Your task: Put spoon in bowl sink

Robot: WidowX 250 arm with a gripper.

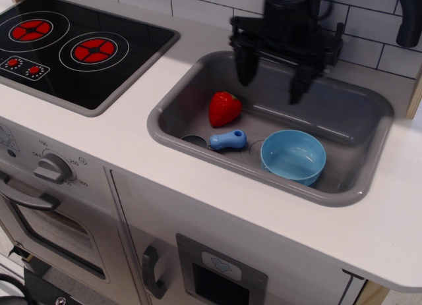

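Note:
I will next grab the spoon with my gripper by its blue handle (pixel 229 140), and then it can go in the light-blue bowl (pixel 293 156).
The spoon (pixel 223 141) lies on the floor of the grey sink (pixel 165 124), its blue handle pointing right and its grey scoop at the left near the front wall. The light-blue bowl (pixel 293 156) stands upright in the sink just right of the spoon, apart from it. My black gripper (pixel 271 86) hangs open and empty over the back part of the sink, above and behind the spoon, its two fingers pointing down.
A red strawberry (pixel 224 108) lies in the sink just behind the spoon. A black stovetop (pixel 79 48) with red rings is at the left. A dark faucet (pixel 410 18) curves at the top right. White tiled wall stands behind.

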